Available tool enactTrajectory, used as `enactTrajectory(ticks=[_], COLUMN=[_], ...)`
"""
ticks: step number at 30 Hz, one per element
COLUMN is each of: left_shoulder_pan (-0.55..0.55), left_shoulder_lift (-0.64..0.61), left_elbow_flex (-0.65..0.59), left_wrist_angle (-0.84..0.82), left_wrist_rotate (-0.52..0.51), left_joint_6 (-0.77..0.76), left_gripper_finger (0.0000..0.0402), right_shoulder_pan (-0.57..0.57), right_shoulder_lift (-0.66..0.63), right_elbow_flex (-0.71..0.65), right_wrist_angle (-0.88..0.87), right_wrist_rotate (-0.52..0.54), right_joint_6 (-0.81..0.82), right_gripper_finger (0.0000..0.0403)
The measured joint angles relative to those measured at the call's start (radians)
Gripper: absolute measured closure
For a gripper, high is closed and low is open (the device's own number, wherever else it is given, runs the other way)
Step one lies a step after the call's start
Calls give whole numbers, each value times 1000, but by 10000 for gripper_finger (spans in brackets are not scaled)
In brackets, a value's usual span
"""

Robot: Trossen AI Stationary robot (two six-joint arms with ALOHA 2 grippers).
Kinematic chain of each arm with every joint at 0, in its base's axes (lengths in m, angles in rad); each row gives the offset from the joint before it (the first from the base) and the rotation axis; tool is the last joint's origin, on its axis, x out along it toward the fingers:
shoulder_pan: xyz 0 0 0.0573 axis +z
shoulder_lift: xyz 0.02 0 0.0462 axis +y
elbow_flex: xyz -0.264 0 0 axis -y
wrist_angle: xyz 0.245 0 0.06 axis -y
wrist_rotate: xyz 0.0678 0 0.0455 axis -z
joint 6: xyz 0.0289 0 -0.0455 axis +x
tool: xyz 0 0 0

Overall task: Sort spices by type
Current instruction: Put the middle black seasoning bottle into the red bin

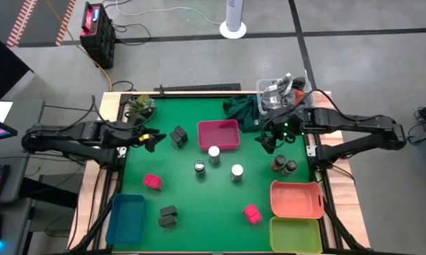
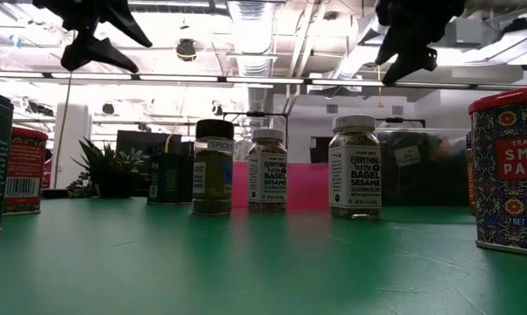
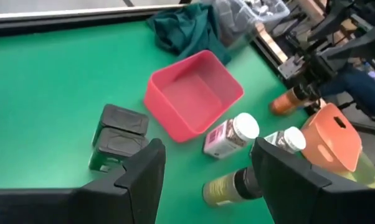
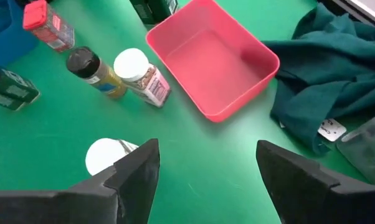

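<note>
My right gripper takes hold of a brown jar by its dark cap (image 1: 278,158) next, to sort the jar into the pink tray (image 1: 219,134).
My left gripper (image 1: 153,139) hangs open above the table's left side, beside two dark boxes (image 3: 119,134). My right gripper (image 1: 269,139) hangs open right of the pink tray (image 1: 219,134). Neither touches anything. Two white-capped jars (image 1: 214,152) (image 1: 236,171) and a dark-capped jar (image 1: 199,168) stand upright at mid-table. Two brown jars (image 1: 284,166) stand near the right edge. Pink packets (image 1: 153,182) (image 1: 252,213) and two more dark boxes (image 1: 168,216) rest nearer the front.
A blue tray (image 1: 126,218) sits at the near left corner; orange (image 1: 296,199) and green (image 1: 296,234) trays sit at the near right. A crumpled green cloth (image 1: 241,108), a clear tub (image 1: 280,91) and a small plant (image 1: 139,106) line the far edge.
</note>
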Motion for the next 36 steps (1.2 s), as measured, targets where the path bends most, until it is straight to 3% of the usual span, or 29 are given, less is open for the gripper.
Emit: enactTrajectory(ticks=[6,11,18,23,36], left_shoulder_pan=[0,10,45,68,121], left_shoulder_lift=[36,82,181,232,265], left_elbow_flex=[12,99,290,362,367], left_wrist_angle=[-7,-15,-149,-193,-219], left_wrist_rotate=[23,22,15,14,9], left_joint_6=[-1,64,184,235,295], left_gripper_finger=[172,172,172,172,172], right_shoulder_pan=[8,45,116,138,195], right_shoulder_lift=[26,66,116,121,121], right_elbow_flex=[0,0,0,0,-118], right_wrist_angle=[-167,-296,-408,-459,-406], right_wrist_rotate=[0,-2,-38,-136,-96], right_joint_6=[55,65,26,30,39], right_gripper_finger=[111,102,44,8,10])
